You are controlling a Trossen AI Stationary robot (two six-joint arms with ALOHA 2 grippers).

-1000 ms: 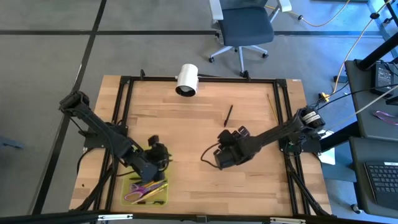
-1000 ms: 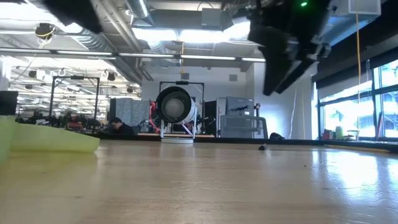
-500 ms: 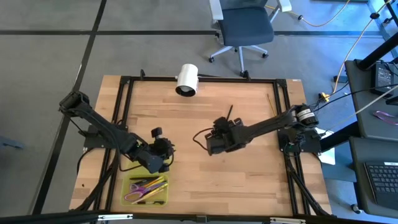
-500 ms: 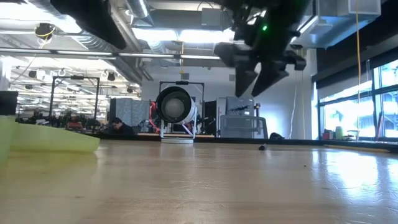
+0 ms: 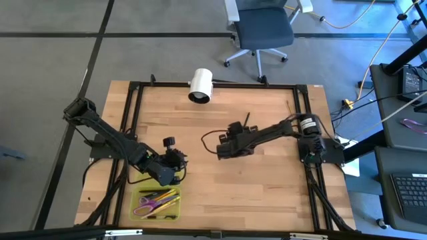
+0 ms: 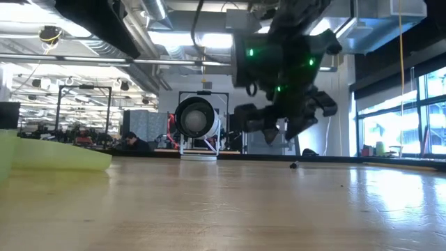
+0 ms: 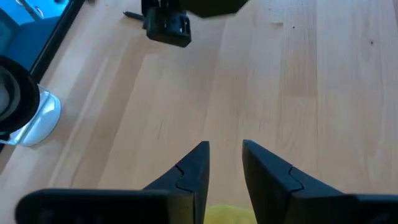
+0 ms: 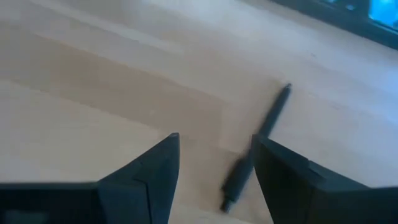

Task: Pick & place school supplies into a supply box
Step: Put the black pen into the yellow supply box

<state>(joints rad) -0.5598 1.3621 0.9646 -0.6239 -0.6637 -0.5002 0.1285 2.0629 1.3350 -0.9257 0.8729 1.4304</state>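
Note:
The last black pen goes into the supply box point(image 5: 157, 203), so my right gripper will first grab the pen by its body point(image 5: 245, 121) next.
A black pen point(image 5: 245, 122) lies flat on the wooden table, left of the far right corner. My right gripper point(image 5: 233, 133) hovers open just above it. In the right wrist view the pen point(image 8: 258, 149) shows between and ahead of the gripper's point(image 8: 214, 155) two fingers, close to one of them. The yellow-green supply box point(image 5: 157, 203) rests open at the near left, with purple scissors and several pens in it. My left gripper point(image 5: 180, 159) hangs just beyond the box's far edge, its fingers point(image 7: 199, 158) a narrow gap apart with nothing between.
A white cylinder point(image 5: 200, 85) stands at the far edge. A thin tan pencil point(image 5: 291, 113) lies along the right rail. Black rails frame the table. Bare wood stretches between the two grippers. In the low view the box's wall point(image 6: 56, 157) shows at the left.
My right gripper has swept from mid-table toward the far edge and down, rolling as it went, and now hangs low over the black pen, its fingers still apart. My left gripper has shifted a little away from the box and rolled.

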